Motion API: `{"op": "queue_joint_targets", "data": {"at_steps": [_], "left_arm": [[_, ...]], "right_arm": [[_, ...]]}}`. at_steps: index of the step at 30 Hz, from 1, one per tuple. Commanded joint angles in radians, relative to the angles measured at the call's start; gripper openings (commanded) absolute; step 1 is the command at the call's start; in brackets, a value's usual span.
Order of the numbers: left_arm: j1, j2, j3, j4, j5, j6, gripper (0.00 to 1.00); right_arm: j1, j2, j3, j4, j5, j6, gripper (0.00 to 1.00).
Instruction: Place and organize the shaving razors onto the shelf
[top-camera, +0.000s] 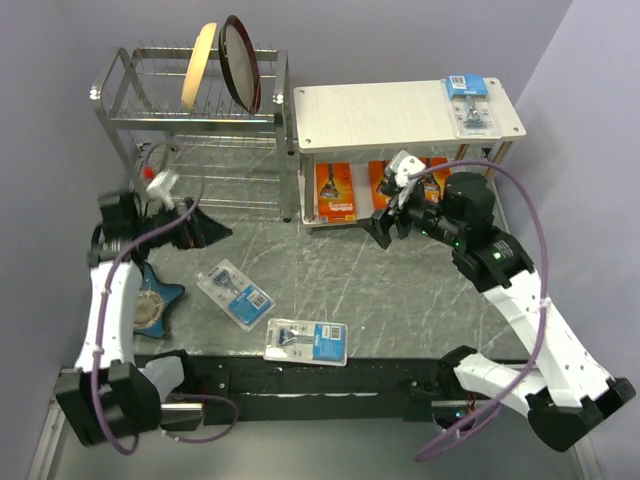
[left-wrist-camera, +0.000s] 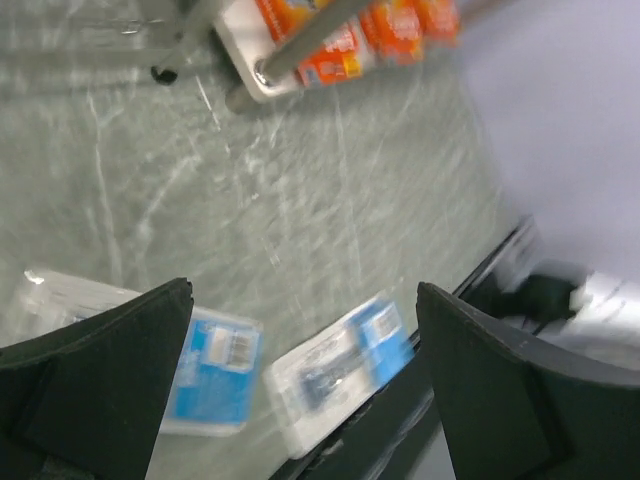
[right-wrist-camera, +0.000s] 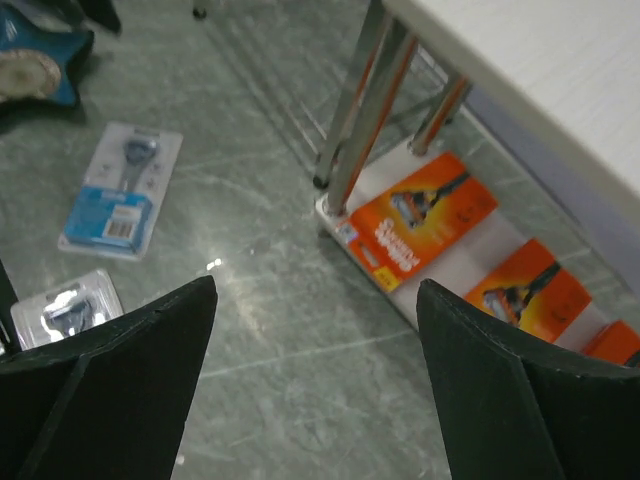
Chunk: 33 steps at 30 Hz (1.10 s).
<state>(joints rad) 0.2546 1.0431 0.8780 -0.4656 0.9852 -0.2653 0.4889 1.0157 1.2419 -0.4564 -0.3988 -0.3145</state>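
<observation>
The robot's left gripper will lay the razor pack flat on the shelf, so it will grab the clear and blue razor pack nearest the black bar by its raised middle handle (top-camera: 298, 339).
The white two-tier shelf (top-camera: 400, 112) stands at the back right. One clear and blue razor pack (top-camera: 470, 104) lies on its top board. Orange packs (top-camera: 337, 192) (top-camera: 390, 180) lie on the lower tier, and the right wrist view shows three of them (right-wrist-camera: 425, 225) (right-wrist-camera: 525, 290) (right-wrist-camera: 615, 345). Two clear and blue packs lie flat on the table (top-camera: 235, 293) (top-camera: 306, 341); they also show in the left wrist view (left-wrist-camera: 215, 375) (left-wrist-camera: 340, 365). My left gripper (top-camera: 212, 229) (left-wrist-camera: 300, 340) is open and empty, above the table left of them. My right gripper (top-camera: 382, 228) (right-wrist-camera: 315, 330) is open and empty in front of the lower tier.
A chrome wire dish rack (top-camera: 190, 120) with two plates stands at the back left, beside the shelf. A blue star-shaped dish (top-camera: 152, 300) lies at the left by my left arm. A black rail (top-camera: 330, 375) runs along the near edge.
</observation>
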Motion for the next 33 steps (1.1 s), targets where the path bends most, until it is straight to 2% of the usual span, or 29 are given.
{"op": "queue_joint_targets", "data": {"at_steps": [1, 2, 3, 4, 5, 6, 8, 9, 11, 13, 14, 16, 19, 23, 27, 33], "left_arm": [[-0.231, 0.130, 0.368, -0.506, -0.046, 0.568, 0.99], [-0.292, 0.155, 0.412, -0.563, -0.080, 0.725, 1.00], [-0.410, 0.188, 0.447, -0.609, -0.117, 0.777, 0.99], [-0.467, 0.198, 0.446, -0.649, -0.197, 0.855, 0.99], [-0.524, 0.207, 0.437, -0.668, -0.232, 0.895, 0.99], [-0.642, 0.218, 0.396, -0.683, -0.311, 0.964, 0.99], [-0.803, 0.218, 0.334, -0.662, -0.374, 1.009, 0.99], [-0.846, 0.200, 0.267, -0.639, -0.396, 1.023, 0.99], [-0.937, 0.167, 0.175, -0.498, -0.440, 0.994, 0.99], [-0.985, 0.158, 0.124, -0.370, -0.460, 0.951, 0.97], [-1.024, 0.167, 0.090, -0.334, -0.465, 0.933, 0.94], [-1.063, 0.184, 0.072, -0.251, -0.464, 0.887, 0.86], [-1.094, 0.230, 0.041, -0.190, -0.502, 0.879, 0.84], [-1.144, 0.320, 0.026, -0.170, -0.563, 0.933, 0.78], [-1.184, 0.435, 0.078, -0.194, -0.543, 0.905, 0.63], [-1.242, 0.501, 0.052, -0.163, -0.583, 0.900, 0.57]], "right_arm": [[-0.003, 0.021, -0.042, 0.039, 0.090, 0.015, 0.89], [-0.001, 0.021, -0.041, 0.042, 0.154, 0.023, 0.91], [-0.001, 0.032, -0.027, 0.044, 0.213, 0.052, 0.95], [-0.003, 0.038, -0.019, 0.050, 0.274, 0.075, 0.99], [-0.003, 0.043, -0.012, 0.056, 0.340, 0.103, 1.00], [-0.007, 0.049, -0.006, 0.073, 0.471, 0.164, 1.00], [-0.047, 0.040, -0.012, 0.085, 0.483, 0.199, 1.00], [-0.061, 0.035, -0.018, 0.102, 0.482, 0.221, 1.00], [-0.096, 0.034, -0.022, 0.111, 0.488, 0.248, 1.00], [-0.134, 0.037, -0.010, 0.099, 0.488, 0.281, 1.00], [-0.191, 0.040, 0.005, 0.093, 0.477, 0.310, 1.00], [-0.240, 0.040, 0.014, 0.075, 0.442, 0.340, 1.00], [-0.302, 0.046, 0.021, 0.051, 0.419, 0.368, 1.00], [-0.348, 0.014, -0.002, 0.113, 0.375, 0.451, 1.00], [-0.349, 0.024, 0.016, 0.177, 0.307, 0.472, 1.00], [-0.348, 0.011, 0.014, 0.180, 0.274, 0.413, 1.00]]}}
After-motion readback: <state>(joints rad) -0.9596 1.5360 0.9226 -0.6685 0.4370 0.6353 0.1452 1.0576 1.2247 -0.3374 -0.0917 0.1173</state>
